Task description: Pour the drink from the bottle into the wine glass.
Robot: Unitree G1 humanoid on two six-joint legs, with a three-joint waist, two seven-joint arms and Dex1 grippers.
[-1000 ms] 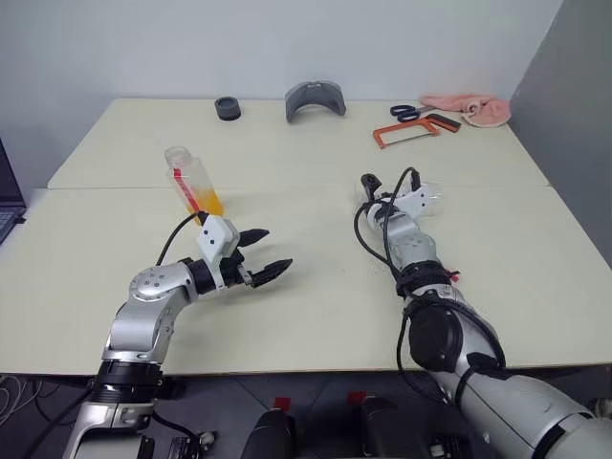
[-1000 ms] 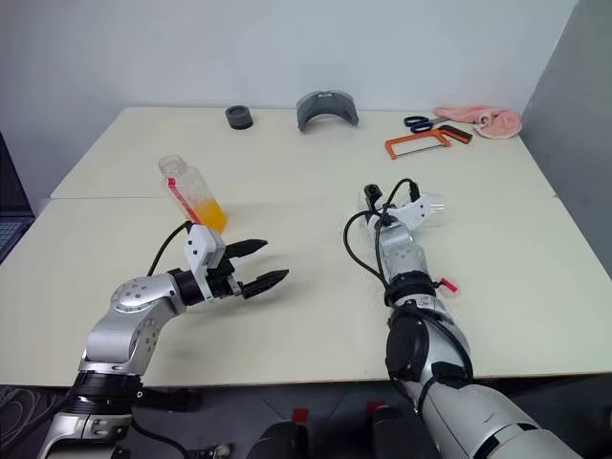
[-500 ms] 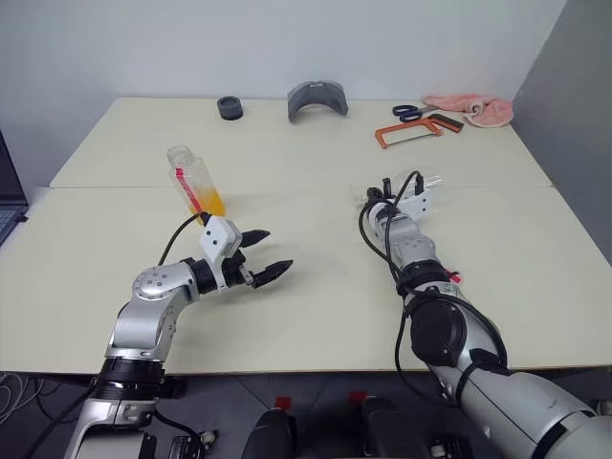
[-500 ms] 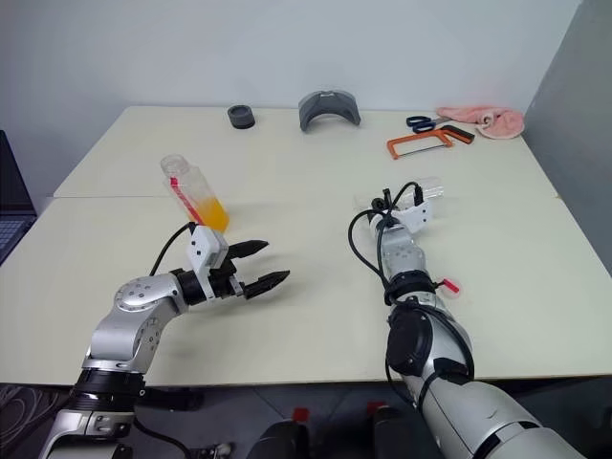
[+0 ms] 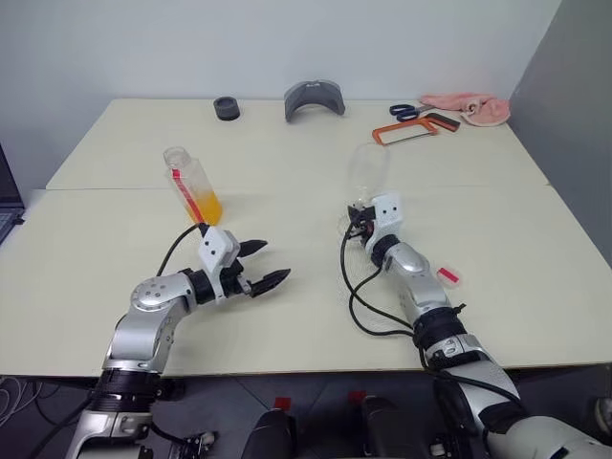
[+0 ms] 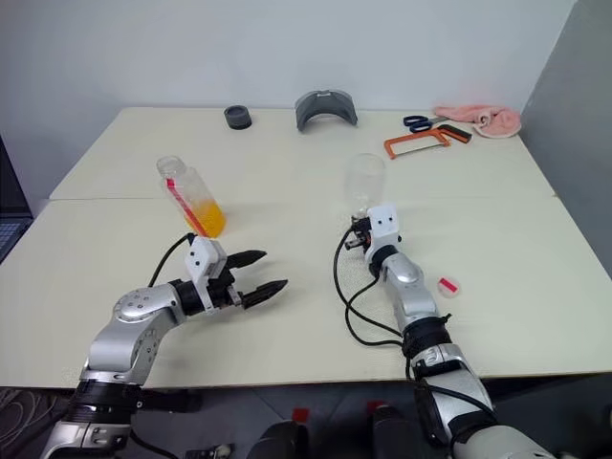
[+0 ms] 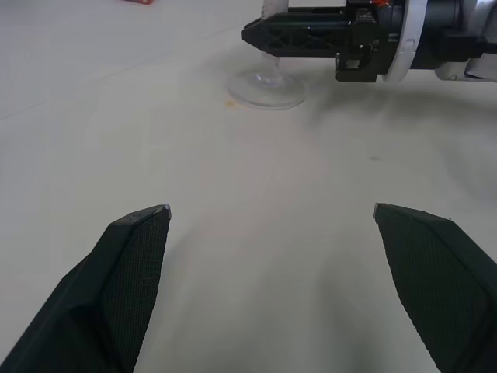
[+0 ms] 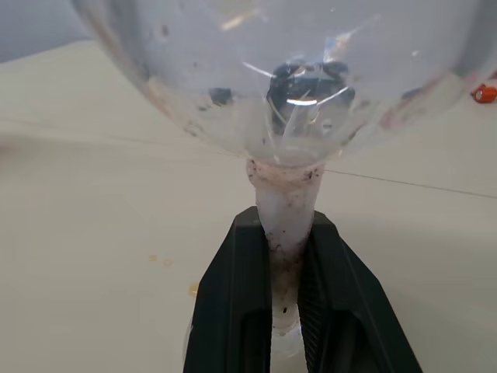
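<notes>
I will next grab the bottle around its body [image 5: 194, 186] with my left gripper, below the bottle's opening, and hold it upright, as the uncapped bottle has orange drink [image 5: 207, 203] inside.
The bottle [image 5: 191, 180] stands a little tilted on the left half of the table, uncapped, with the orange drink [image 5: 207, 203] in its lower part. My left gripper [image 5: 275, 260] hovers open in front of it and to its right, with nothing between its fingers [image 7: 132, 256]. The wine glass [image 5: 366, 168] stands upright near the table's middle, its bowl empty and its foot [image 7: 268, 85] on the tabletop. My right gripper [image 8: 285, 221] is shut on the glass's stem, just under the bowl [image 8: 295, 70].
A small red-and-white piece [image 5: 447, 275] lies on the table right of my right arm. Along the far edge sit a black ring [image 5: 227, 107], a grey curved part [image 5: 316, 98], scissors [image 5: 411, 112], an orange saw frame [image 5: 411, 130] and a pink cloth [image 5: 469, 105].
The wine glass lay on its side by my right gripper. That gripper has shut on the stem, rolled, and pulled back and left, so the glass now stands upright. The left arm has drawn back slightly.
</notes>
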